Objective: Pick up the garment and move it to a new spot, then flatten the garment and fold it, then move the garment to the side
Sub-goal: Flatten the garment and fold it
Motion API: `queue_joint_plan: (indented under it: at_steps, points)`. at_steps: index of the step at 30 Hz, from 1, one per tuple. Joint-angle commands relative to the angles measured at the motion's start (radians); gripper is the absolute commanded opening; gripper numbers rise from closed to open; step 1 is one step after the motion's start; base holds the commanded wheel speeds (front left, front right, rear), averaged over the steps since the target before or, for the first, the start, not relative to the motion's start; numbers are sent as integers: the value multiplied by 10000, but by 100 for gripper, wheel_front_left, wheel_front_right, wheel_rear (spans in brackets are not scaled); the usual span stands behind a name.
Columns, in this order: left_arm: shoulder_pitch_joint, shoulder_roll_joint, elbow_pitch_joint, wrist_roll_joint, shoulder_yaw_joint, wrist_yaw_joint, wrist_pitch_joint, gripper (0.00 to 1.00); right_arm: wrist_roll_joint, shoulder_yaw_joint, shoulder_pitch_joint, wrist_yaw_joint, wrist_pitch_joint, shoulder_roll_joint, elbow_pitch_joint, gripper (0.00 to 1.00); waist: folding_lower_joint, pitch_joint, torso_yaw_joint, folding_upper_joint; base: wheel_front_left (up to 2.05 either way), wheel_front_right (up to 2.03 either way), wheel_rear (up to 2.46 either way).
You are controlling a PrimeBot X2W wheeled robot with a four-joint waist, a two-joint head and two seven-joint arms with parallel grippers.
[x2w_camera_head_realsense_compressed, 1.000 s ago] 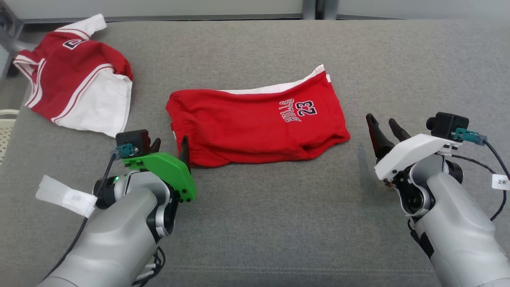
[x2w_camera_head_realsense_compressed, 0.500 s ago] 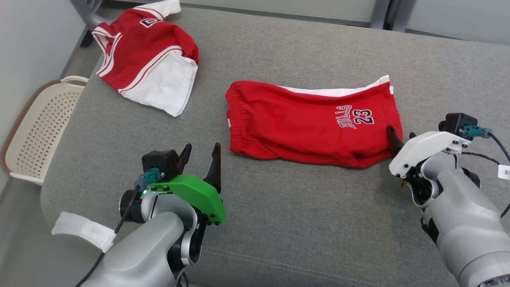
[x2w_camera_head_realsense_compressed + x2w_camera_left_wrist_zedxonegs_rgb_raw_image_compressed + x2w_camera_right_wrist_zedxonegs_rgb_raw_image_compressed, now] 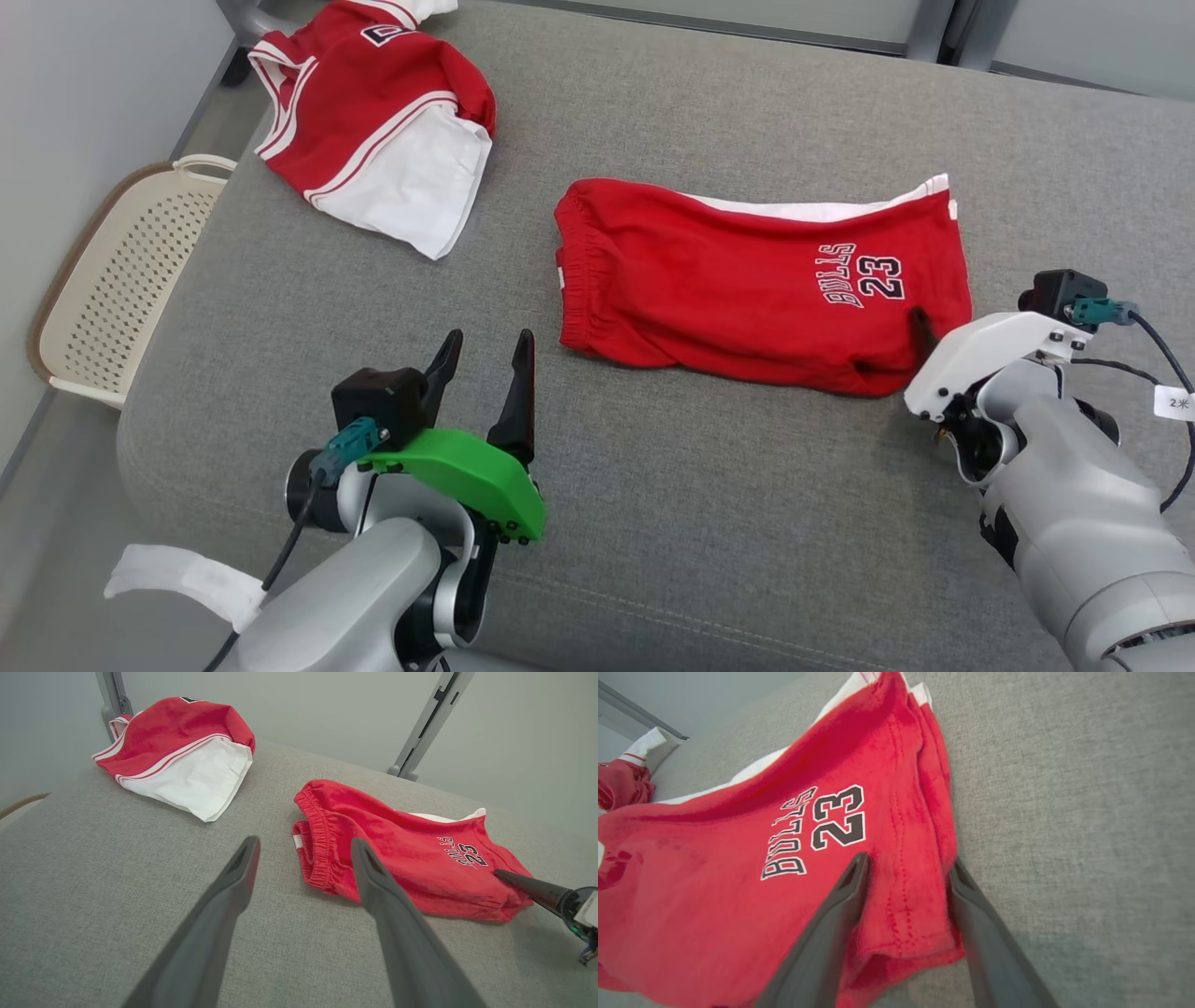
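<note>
My right gripper will next grab the red shorts (image 3: 747,289) printed BULLS 23 by their stitched leg hem corner (image 3: 920,358), so that it can fold them.
The garment, red shorts (image 3: 747,289) printed "BULLS 23", lies folded flat on the grey cushion (image 3: 700,523). My right gripper (image 3: 934,327) is at the shorts' right hem corner. In the right wrist view its fingers (image 3: 909,859) stand apart astride the hem (image 3: 915,896), one finger on the cloth and the other at the hem's outer edge. My left gripper (image 3: 488,338) is open and holds nothing, a little short of the elastic waistband (image 3: 317,858). The left wrist view looks between its fingers (image 3: 304,841) at the waistband, and shows a right finger (image 3: 514,879) on the far hem.
A red and white jersey (image 3: 373,103) lies bunched at the cushion's far left corner. A cream perforated basket (image 3: 112,280) sits on the floor off the left edge. Grey metal posts (image 3: 420,728) stand behind the cushion.
The head camera has swung, shifting the whole picture. My right gripper has moved from beside the shorts onto their hem corner, and its fingers have drawn slightly together. The left gripper stays open.
</note>
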Motion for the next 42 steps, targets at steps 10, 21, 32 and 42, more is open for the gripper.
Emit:
queue_joint_plan:
  at_steps: [10,21,32,42]
  points:
    - [250,148,-352,208,279,57,-40,100,-123,141,-318,-2,62,-163,406,0,0,186,21,0,0,0,0]
    - [698,201,-685,315,657,160,-41,100,607,400,128,-4,364,-543,-494,0,0,-99,-601,0,0,0,0]
    - [1034,409,-1227,345,766,252,-33,100,1699,404,1159,-4,835,-1636,-1514,0,0,-283,-1472,0,0,0,0]
    - [1020,421,-1356,274,747,246,41,100,1870,346,1017,-2,542,-1845,-1518,0,0,-295,-1515,0,0,0,0]
